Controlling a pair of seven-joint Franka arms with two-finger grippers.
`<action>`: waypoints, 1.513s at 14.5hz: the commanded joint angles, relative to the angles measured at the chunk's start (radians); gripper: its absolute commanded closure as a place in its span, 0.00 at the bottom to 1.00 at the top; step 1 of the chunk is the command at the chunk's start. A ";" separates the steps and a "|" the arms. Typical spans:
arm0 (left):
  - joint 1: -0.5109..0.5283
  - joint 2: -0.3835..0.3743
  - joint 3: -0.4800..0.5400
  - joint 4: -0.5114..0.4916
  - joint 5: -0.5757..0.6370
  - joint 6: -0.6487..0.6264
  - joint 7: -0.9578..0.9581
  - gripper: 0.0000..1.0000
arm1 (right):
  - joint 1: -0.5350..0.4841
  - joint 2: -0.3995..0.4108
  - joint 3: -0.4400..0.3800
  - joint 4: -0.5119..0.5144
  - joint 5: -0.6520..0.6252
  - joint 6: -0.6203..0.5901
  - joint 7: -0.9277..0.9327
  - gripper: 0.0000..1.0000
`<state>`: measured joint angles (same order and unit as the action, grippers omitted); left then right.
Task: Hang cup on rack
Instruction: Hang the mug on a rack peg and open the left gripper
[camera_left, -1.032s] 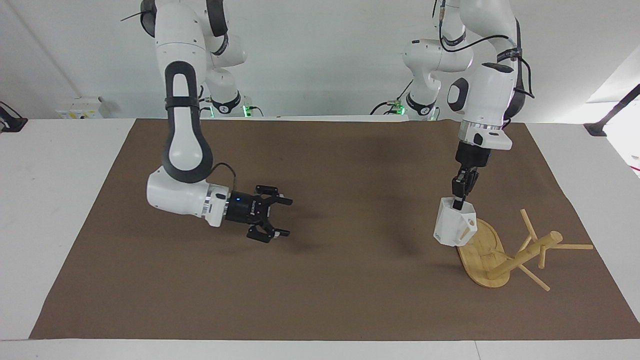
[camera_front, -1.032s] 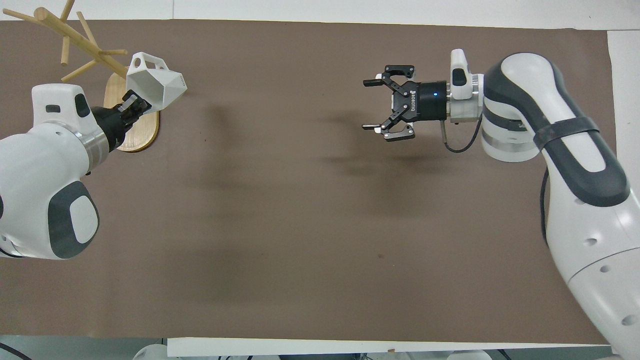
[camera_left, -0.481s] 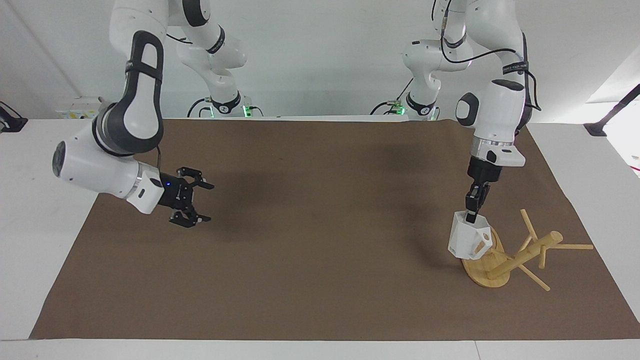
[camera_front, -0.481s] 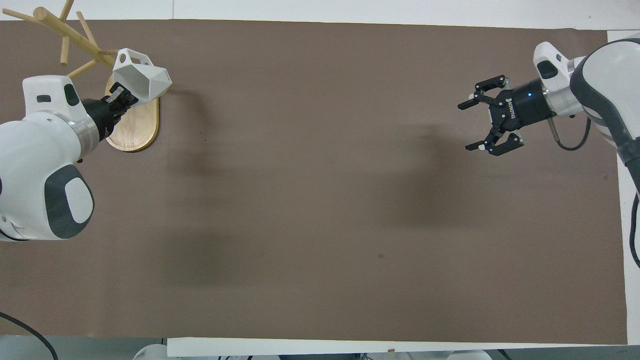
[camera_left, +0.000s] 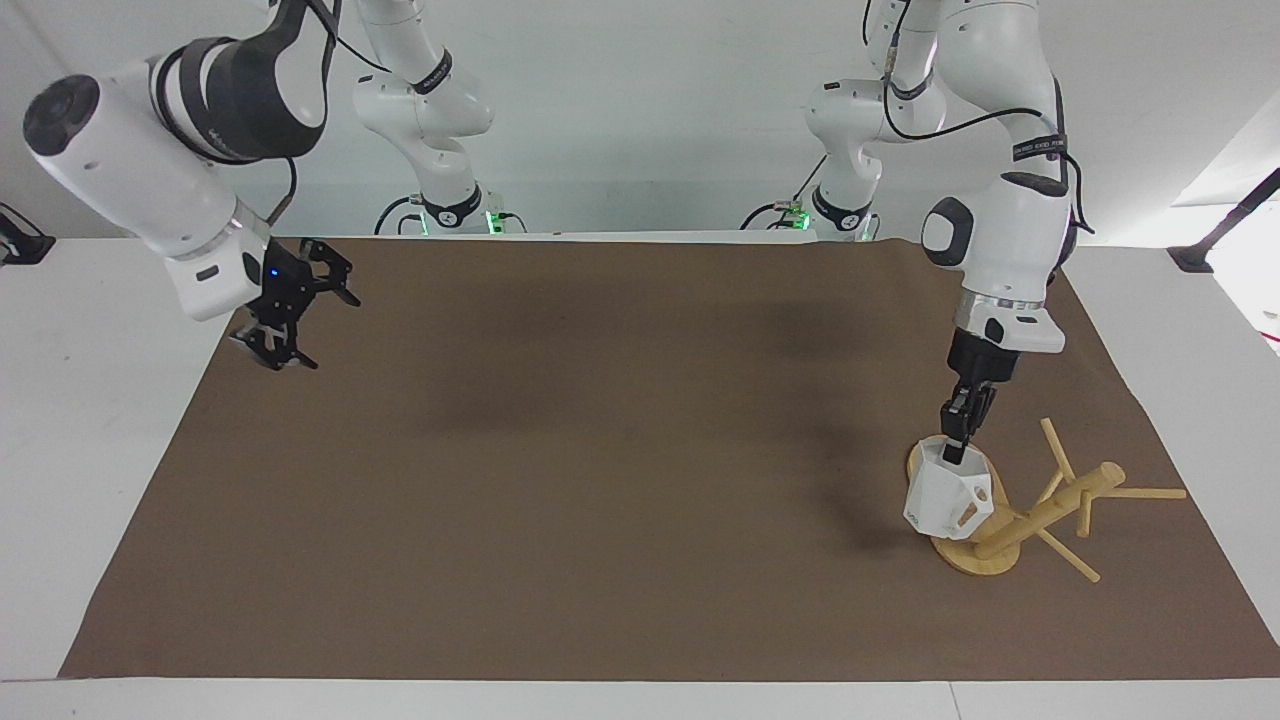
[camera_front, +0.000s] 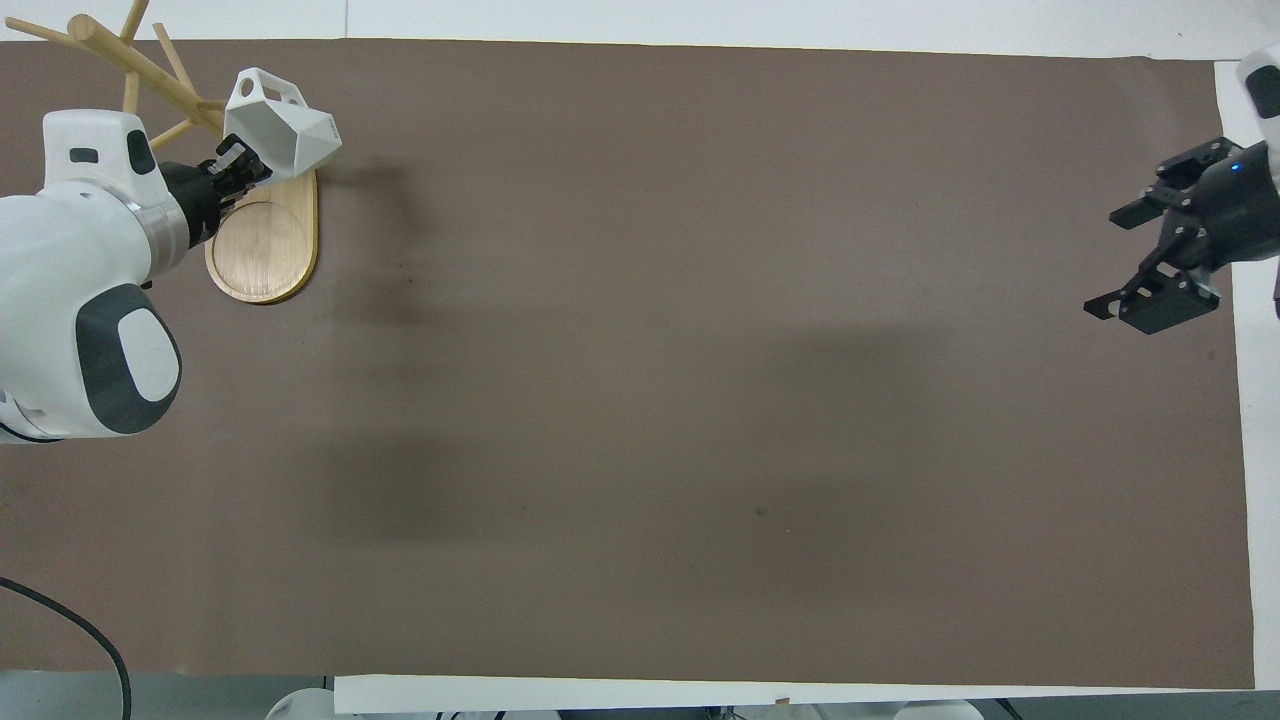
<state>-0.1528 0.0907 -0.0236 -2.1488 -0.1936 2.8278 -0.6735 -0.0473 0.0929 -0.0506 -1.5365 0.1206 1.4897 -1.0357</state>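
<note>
I need to keep holding the cup with my left gripper and move it about 4 cm toward the rack's post and about 1 cm down until the white cup's handle (camera_front: 270, 91) hooks over a peg, because the handle is beside the rack's post (camera_front: 144, 72). Only then should I let go.
The white faceted cup (camera_left: 945, 497) hangs upright from my left gripper (camera_left: 955, 450), which is shut on its rim. The cup is low over the oval base (camera_left: 985, 562) of the bamboo rack, close beside the post (camera_left: 1050, 510). Its boxy handle faces the post and pegs; I cannot tell whether it touches a peg. In the overhead view the cup (camera_front: 283, 128) sits over the base's end (camera_front: 262, 245), with the left gripper (camera_front: 240, 165) beside it. My right gripper (camera_left: 318, 325) is open and empty, raised over the mat's edge at the right arm's end (camera_front: 1105, 265).
A brown mat (camera_left: 640, 480) covers the white table. The rack's thin pegs (camera_left: 1150, 493) stick out toward the mat's edge at the left arm's end.
The left gripper has carried the cup down and closer to the rack's post, over the base. The right arm has pulled back and risen to its end of the table, gripper still open.
</note>
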 joint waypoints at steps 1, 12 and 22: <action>0.019 0.011 -0.009 0.026 -0.066 -0.018 0.026 1.00 | 0.004 -0.007 0.005 0.102 -0.068 -0.167 0.350 0.00; 0.073 0.001 -0.004 0.061 -0.070 -0.175 0.115 0.60 | 0.030 -0.106 0.008 0.021 -0.161 -0.229 0.960 0.00; 0.079 -0.066 0.044 0.283 0.167 -0.871 0.267 0.01 | 0.037 -0.102 0.005 0.024 -0.165 -0.226 1.000 0.00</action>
<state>-0.0827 0.0521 0.0182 -1.9223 -0.1038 2.1185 -0.4622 -0.0067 0.0155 -0.0490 -1.4858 -0.0261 1.2454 -0.0504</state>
